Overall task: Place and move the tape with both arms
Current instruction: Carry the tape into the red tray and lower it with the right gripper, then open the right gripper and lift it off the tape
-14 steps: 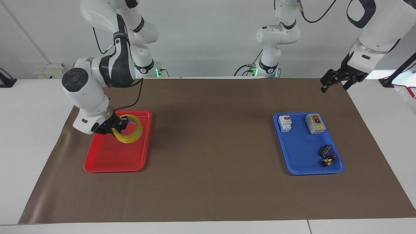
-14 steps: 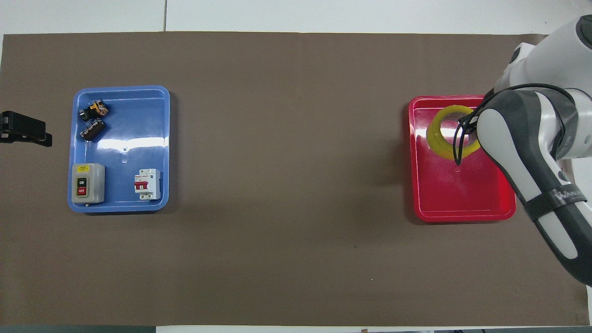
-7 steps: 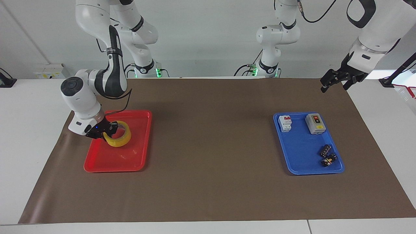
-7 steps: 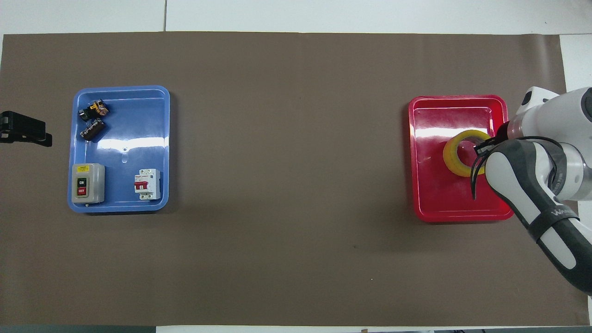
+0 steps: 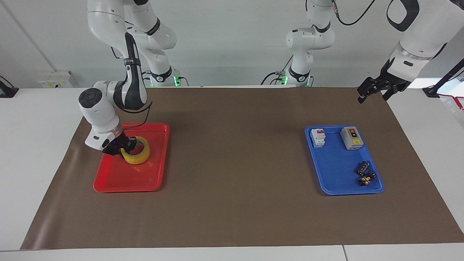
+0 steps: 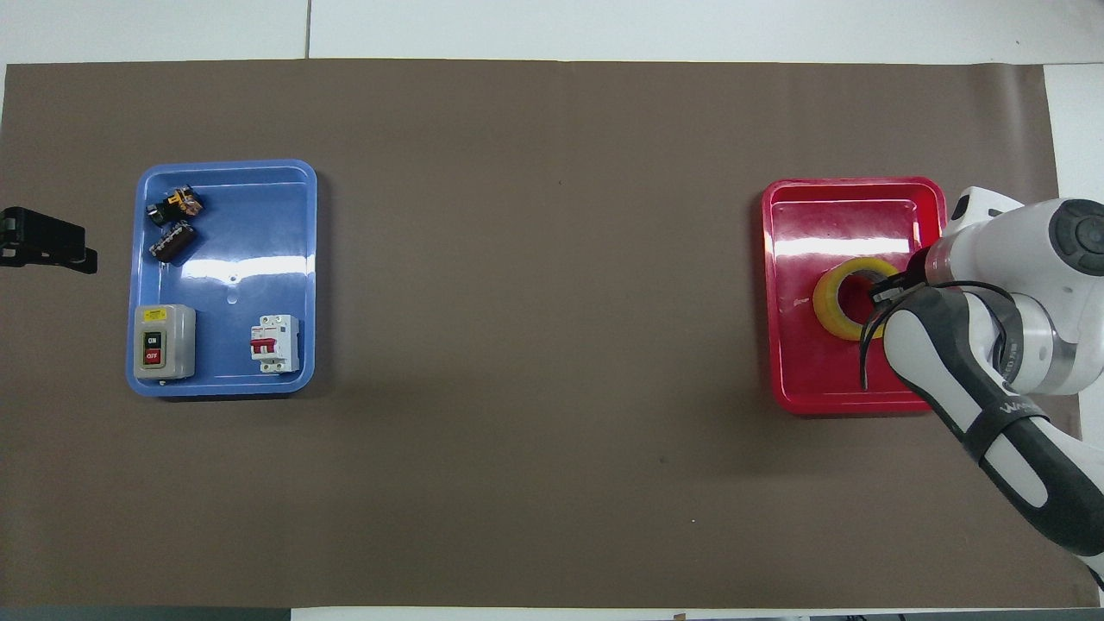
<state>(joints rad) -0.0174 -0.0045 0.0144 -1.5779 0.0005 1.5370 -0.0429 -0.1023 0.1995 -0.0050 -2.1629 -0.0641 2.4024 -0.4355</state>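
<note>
The yellow tape ring is low inside the red tray's rim and would stay in the tray, so my right gripper should open.
The tape [image 5: 142, 157], a yellow ring, sits low in the red tray [image 5: 119, 181], in the half nearer the robots. My right gripper [image 5: 126, 145] is shut on the side of the ring toward the right arm's end of the table. I cannot tell whether the roll rests on the tray floor. From overhead the tape [image 6: 830, 297] shows in the red tray [image 6: 828, 392], with the right gripper [image 6: 889, 289] partly hidden under its own arm. My left gripper [image 5: 377, 89] hangs open and holds nothing, over the mat's edge at the left arm's end, and its tips [image 6: 50, 247] show from overhead.
A blue tray [image 5: 337, 177] lies toward the left arm's end. It holds a grey switch box [image 5: 352, 138], a white breaker [image 5: 318, 138] and two small black parts [image 5: 365, 174]. A brown mat [image 5: 235, 163] covers the table between the trays.
The right gripper has come down with the tape, from well above the red tray to low inside it. The left arm has not moved.
</note>
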